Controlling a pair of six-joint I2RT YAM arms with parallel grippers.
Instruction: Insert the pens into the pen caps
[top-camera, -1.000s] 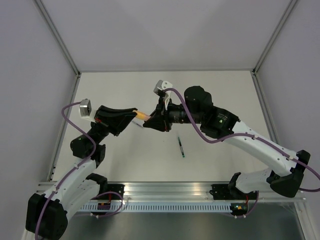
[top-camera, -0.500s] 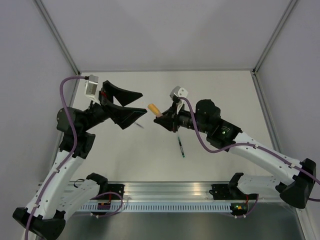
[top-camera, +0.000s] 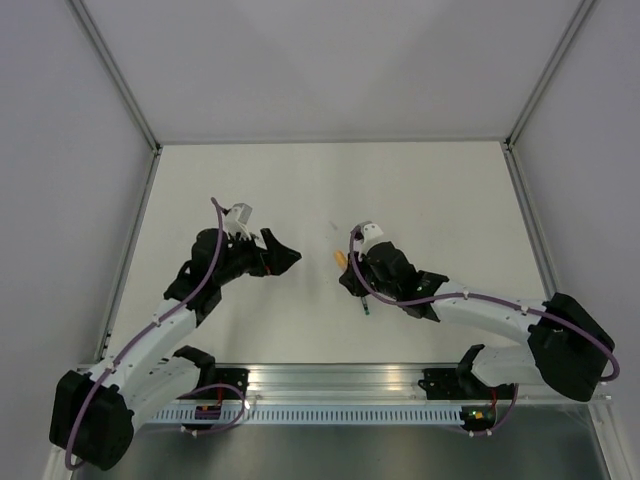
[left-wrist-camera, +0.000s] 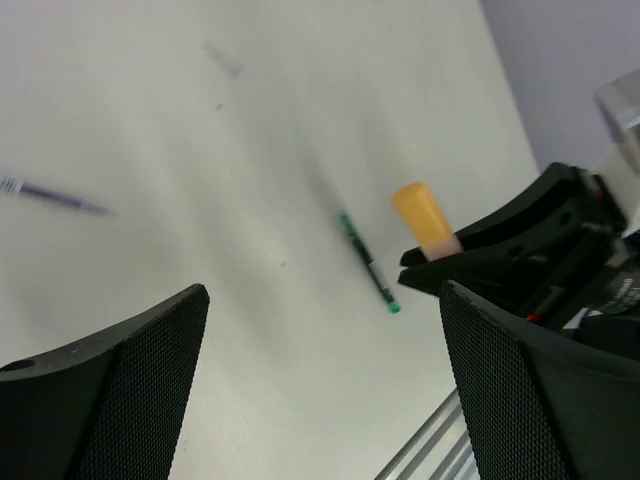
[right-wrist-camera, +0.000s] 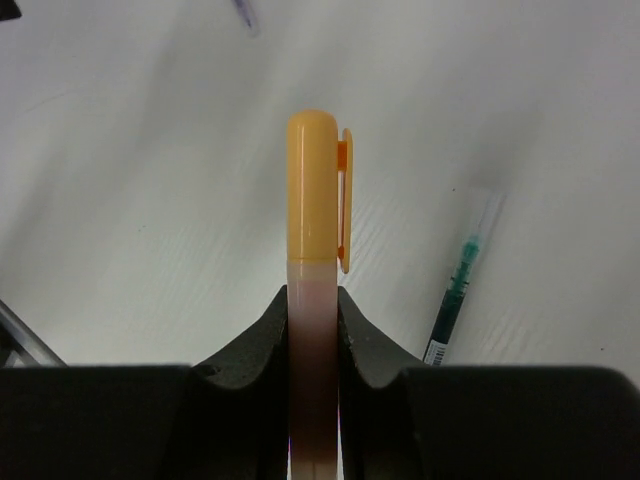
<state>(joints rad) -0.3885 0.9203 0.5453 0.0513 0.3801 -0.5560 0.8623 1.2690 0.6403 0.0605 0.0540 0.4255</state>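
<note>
My right gripper keeps hold of the pale orange pen (right-wrist-camera: 313, 345) for now. It is above the table, so if I opened now, the pen would drop loose near the dark pen; I should lower my right gripper about 7 cm first, then let go.
My right gripper (right-wrist-camera: 313, 300) is shut on the pale orange pen (right-wrist-camera: 313, 345). An orange-yellow cap (right-wrist-camera: 314, 190) sits on the pen's free end. In the top view this gripper (top-camera: 348, 268) hangs low near the table's middle, with the cap (top-camera: 341, 257) pointing left. The dark pen with green ends (right-wrist-camera: 455, 295) lies flat on the table just beside it, partly under the right arm (top-camera: 367, 303). My left gripper (left-wrist-camera: 322, 292) is open and holds nothing. It stands a short way left (top-camera: 288, 259) of the cap and faces the cap (left-wrist-camera: 418, 212) and the dark pen (left-wrist-camera: 368, 266).
A thin bluish stick (left-wrist-camera: 55, 196) lies on the table to the left in the left wrist view. The aluminium rail (top-camera: 330, 381) runs along the near edge, and grey walls enclose the white table (top-camera: 430, 190) on three sides.
The left gripper has opened, let go of the cap end and dropped low. The right arm has come nearer and lower, carrying the capped orange pen.
</note>
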